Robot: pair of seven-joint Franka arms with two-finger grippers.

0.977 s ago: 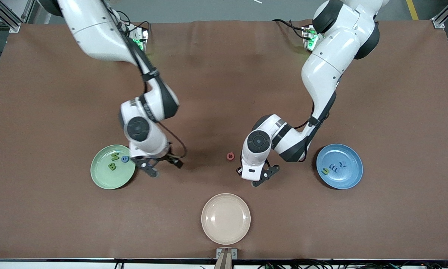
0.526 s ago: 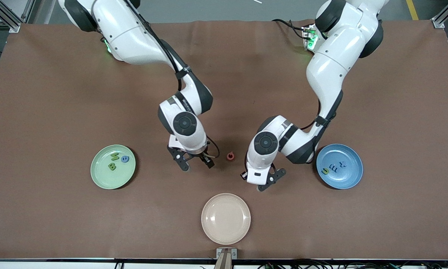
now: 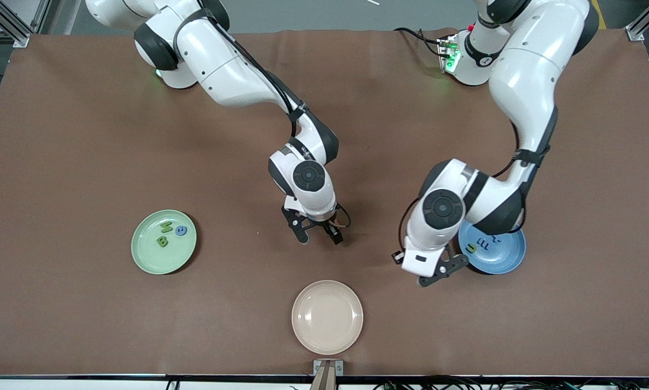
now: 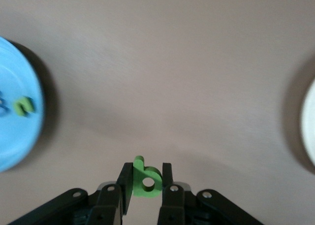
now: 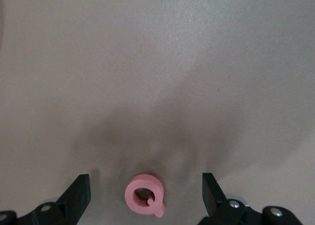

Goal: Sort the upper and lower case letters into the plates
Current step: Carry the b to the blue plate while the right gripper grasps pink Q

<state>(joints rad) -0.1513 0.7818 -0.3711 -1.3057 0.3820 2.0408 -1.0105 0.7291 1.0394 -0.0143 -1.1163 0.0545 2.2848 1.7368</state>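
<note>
Next, the right gripper picks up the pink Q by its round ring point(image 5: 134, 194) and sorts it onto the mint green plate with the upper-case letters.
My left gripper point(image 4: 146, 178) is shut on a green lower-case b point(image 4: 145, 177) and hangs over the table beside the blue plate point(image 3: 502, 259). That plate point(image 4: 12, 136) holds a yellow-green letter point(image 4: 23, 106) and small blue letters point(image 3: 485, 244). My right gripper point(image 5: 146, 195) stands open over the middle of the table, straddling a pink Q point(image 5: 143, 194) that lies flat between its fingers point(image 5: 78, 196). In the front view the right gripper point(image 3: 319, 237) hides the Q. The mint green plate point(image 3: 156, 261) holds a green B point(image 3: 162, 241), another green letter and a blue one.
A cream-beige plate point(image 3: 327, 317) with nothing in it lies near the front edge, straight in front of my right gripper. My left gripper point(image 3: 440, 271) and its forearm cover part of the blue plate's rim. Bare brown mat surrounds the Q.
My right arm swung from the green plate to the middle and now straddles the pink Q. My left arm carried the green b away from the middle to the blue plate.
</note>
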